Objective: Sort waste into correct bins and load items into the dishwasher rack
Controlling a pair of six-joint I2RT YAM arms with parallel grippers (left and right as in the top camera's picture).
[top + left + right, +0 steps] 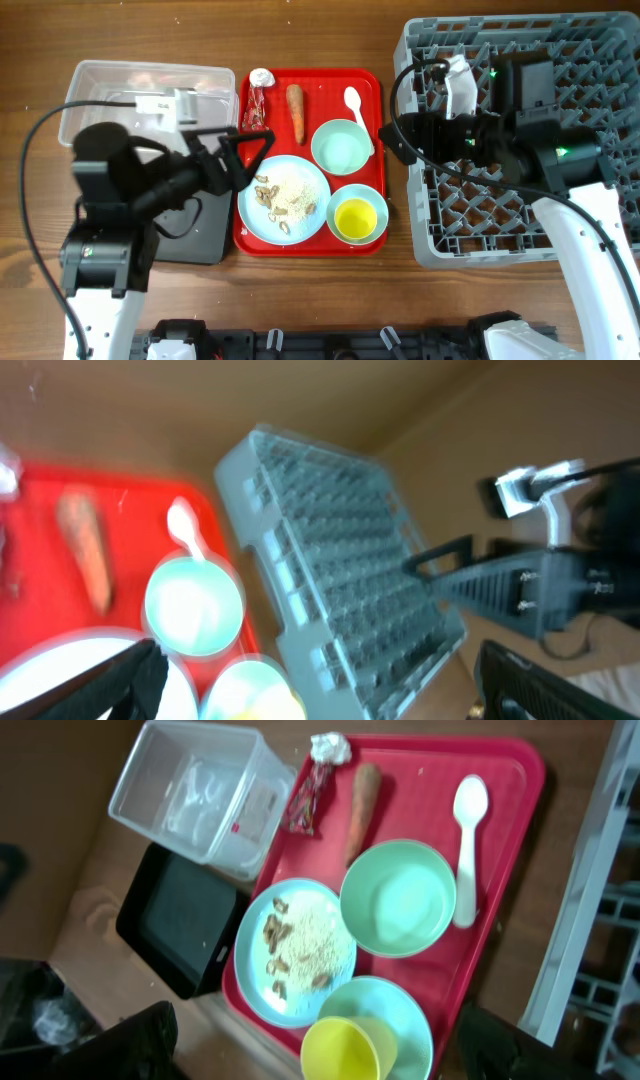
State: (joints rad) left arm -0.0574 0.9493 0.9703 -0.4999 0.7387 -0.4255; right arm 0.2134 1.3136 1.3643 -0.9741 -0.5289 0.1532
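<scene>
The yellow cup's rim (354,217) is the part my left gripper needs to grab next. The cup's base then stays free to hand over for the dishwasher rack.
A red tray (370,75) holds a carrot (296,110), a white spoon (356,110), a green bowl (340,148), a blue plate with food scraps (285,195), a yellow cup (352,215) in a small blue dish (375,200), a wrapper (256,108) and crumpled paper (262,78). The grey dishwasher rack (560,230) stands on the right. My left gripper (250,160) is open and empty over the tray's left edge. My right gripper (405,130) is open and empty above the rack's left side, beside the tray. The right wrist view shows the cup (345,1050) between the open fingers (320,1050).
A clear plastic bin (100,80) stands at the back left, with a black bin (195,235) in front of it under my left arm. The left wrist view is blurred and shows the rack (340,550) and the bowl (193,605).
</scene>
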